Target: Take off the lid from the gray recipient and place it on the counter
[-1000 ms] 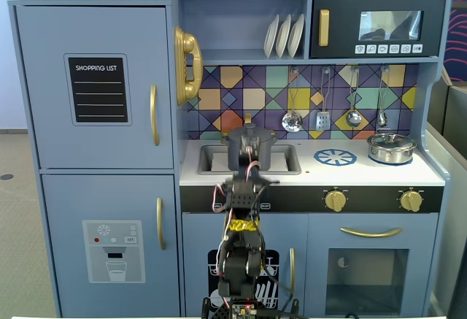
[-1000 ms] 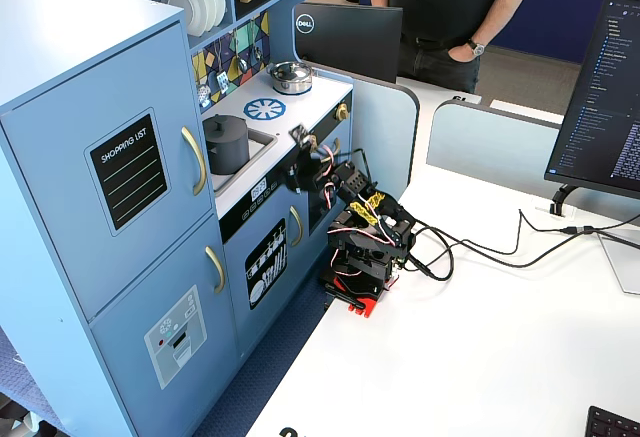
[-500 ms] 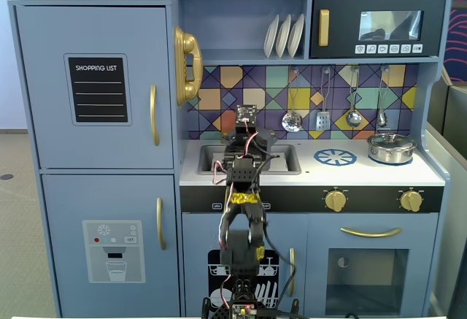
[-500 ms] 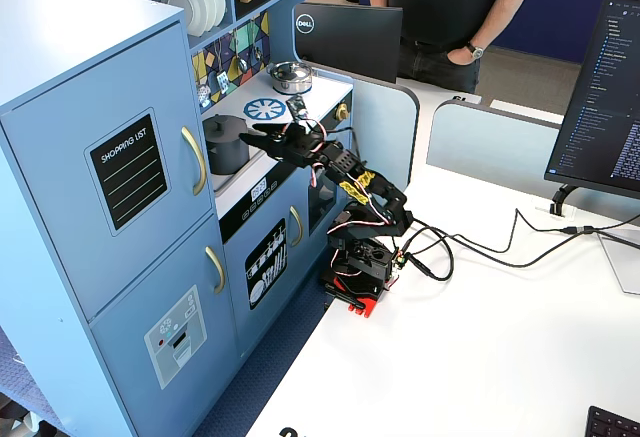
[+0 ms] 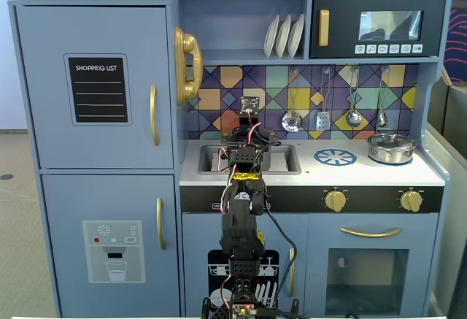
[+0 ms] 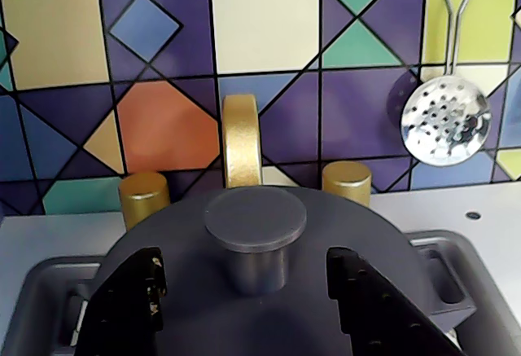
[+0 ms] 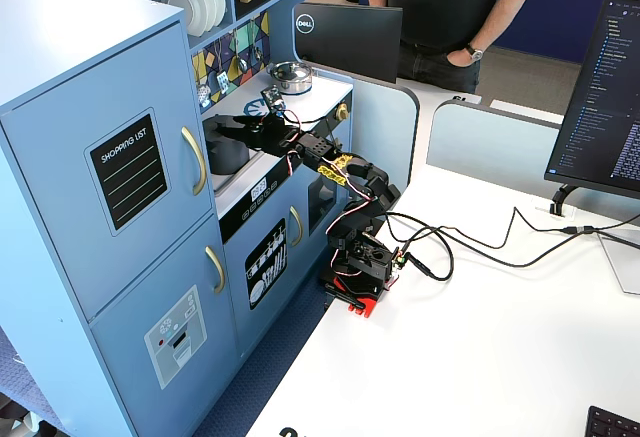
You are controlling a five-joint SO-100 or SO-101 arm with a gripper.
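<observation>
The robot's gripper needs to take the lid off the gray pot, so it should next grab the dark-gray lid (image 6: 338, 221) by its round knob (image 6: 255, 219).
In the wrist view the dark-gray lid (image 6: 338, 221) fills the lower middle, with its round knob (image 6: 255, 219) upright at the centre. My gripper (image 6: 247, 265) is open; its two black fingers stand on either side of the knob, apart from it, just above the lid. The lid sits on the gray recipient (image 7: 228, 155), which stands in the sink (image 6: 456, 287) of the white counter (image 5: 379, 174). In a fixed view from the front my arm (image 5: 244, 180) hides the pot. In a fixed view from the side my gripper (image 7: 226, 129) is over the pot's top.
A gold faucet (image 6: 242, 140) and two gold taps (image 6: 144, 199) stand right behind the pot. A slotted spoon (image 6: 445, 120) hangs on the tiled wall. A shiny steel pot (image 5: 391, 147) sits at the counter's right, beside the blue burner print (image 5: 335, 158).
</observation>
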